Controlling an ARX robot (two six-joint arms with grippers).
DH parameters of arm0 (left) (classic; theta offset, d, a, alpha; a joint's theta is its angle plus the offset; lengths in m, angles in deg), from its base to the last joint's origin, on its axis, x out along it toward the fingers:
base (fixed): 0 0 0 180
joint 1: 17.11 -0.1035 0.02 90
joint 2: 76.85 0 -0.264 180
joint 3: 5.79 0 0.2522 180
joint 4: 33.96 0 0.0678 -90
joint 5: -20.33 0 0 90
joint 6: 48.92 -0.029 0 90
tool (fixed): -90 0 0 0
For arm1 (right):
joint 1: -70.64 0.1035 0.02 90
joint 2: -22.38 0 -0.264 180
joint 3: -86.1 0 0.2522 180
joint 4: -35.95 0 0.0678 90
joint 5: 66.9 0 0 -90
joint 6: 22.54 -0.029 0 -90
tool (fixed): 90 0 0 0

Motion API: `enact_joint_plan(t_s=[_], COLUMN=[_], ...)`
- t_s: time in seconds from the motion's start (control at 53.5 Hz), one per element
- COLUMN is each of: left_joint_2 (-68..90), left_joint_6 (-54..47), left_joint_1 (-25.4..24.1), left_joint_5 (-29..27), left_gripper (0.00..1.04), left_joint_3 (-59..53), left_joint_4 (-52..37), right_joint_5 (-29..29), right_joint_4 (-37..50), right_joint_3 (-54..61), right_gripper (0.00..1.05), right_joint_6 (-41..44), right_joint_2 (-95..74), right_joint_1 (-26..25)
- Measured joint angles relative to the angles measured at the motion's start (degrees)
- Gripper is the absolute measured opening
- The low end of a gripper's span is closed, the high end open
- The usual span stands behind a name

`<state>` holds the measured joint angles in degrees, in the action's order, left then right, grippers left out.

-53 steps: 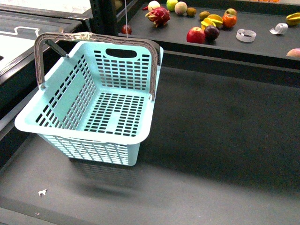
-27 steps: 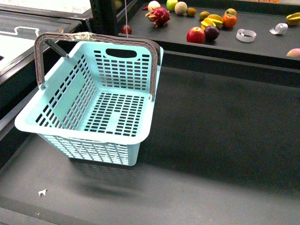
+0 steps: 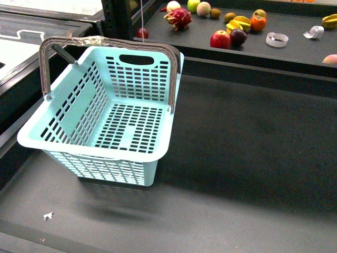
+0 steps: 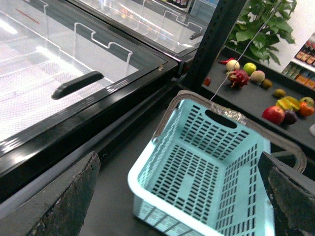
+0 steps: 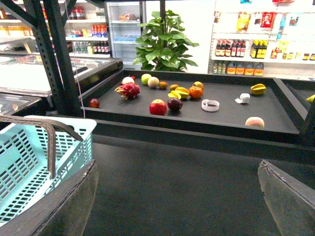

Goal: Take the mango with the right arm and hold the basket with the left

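Note:
My left gripper will next need to take hold of the basket by its grey-brown taped handle (image 4: 231, 114), so that it can keep the basket (image 4: 135, 172) steady.
The pale mint basket (image 3: 32, 141) stands on the dark counter at the left, with its grey-brown handles raised and tape on one. My left gripper (image 4: 182, 196) hangs open above the basket (image 4: 135, 172), its rim and floor showing between the fingers (image 4: 74, 196). The mango (image 5: 254, 121), a smooth oval yellow-orange fruit, lies past the right end of the far raised shelf and just shows at the right edge of my right wrist view (image 3: 330, 59). Well short of the shelf, my right gripper (image 5: 179, 196) is open over bare counter, with the basket (image 5: 74, 147) beside it. Neither arm shows in the front view.
The shelf (image 5: 231, 115) holds a dragon fruit (image 5: 128, 90), a red apple (image 5: 158, 106), a dark plum (image 5: 174, 103), a round orange fruit (image 5: 196, 92), yellow curved pieces (image 5: 177, 93) and tape rolls (image 5: 210, 104). A black post (image 5: 61, 59) stands behind the basket, and a glass-topped freezer (image 4: 74, 73) left of it.

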<state>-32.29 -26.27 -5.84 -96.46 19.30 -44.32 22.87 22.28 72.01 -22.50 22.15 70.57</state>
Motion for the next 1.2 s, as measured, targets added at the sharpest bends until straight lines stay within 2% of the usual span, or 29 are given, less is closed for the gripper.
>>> enact_joint_plan(t_s=[0.075,0.187,0.262,0.337,0.542,0.842,1.197], left_joint_2=[12.04,25.94,33.83,42.29,55.82,73.35,87.36], left_joint_6=[4.72,12.17,16.22,21.86,31.34,38.99,42.14], left_joint_1=[-0.5,-0.61,-0.68,-1.14,-1.64,-1.03,-2.43], left_joint_5=[2.05,6.12,7.21,10.58,17.46,19.47,21.0], left_gripper=[0.97,0.97,0.97,0.97,0.97,0.97,0.97], left_joint_3=[4.52,10.82,15.43,21.51,33.86,53.11,71.69], left_joint_4=[-5.95,-9.77,-10.8,-11.37,-11.72,-6.64,-0.81], right_joint_5=[-0.02,-0.04,-0.02,-0.02,-0.04,-0.02,-0.02], right_joint_4=[0.0,0.0,0.0,0.0,0.0,0.0,0.0], right_joint_3=[0.0,0.0,0.0,0.0,0.0,0.0,0.0], right_gripper=[0.96,0.96,0.96,0.96,0.96,0.96,0.96], right_joint_6=[-0.02,0.0,0.0,-0.02,0.0,0.0,-0.02], right_joint_2=[0.0,0.0,0.0,0.0,0.0,0.0,0.0], right_joint_1=[0.0,0.0,0.0,0.0,0.0,0.0,0.0])
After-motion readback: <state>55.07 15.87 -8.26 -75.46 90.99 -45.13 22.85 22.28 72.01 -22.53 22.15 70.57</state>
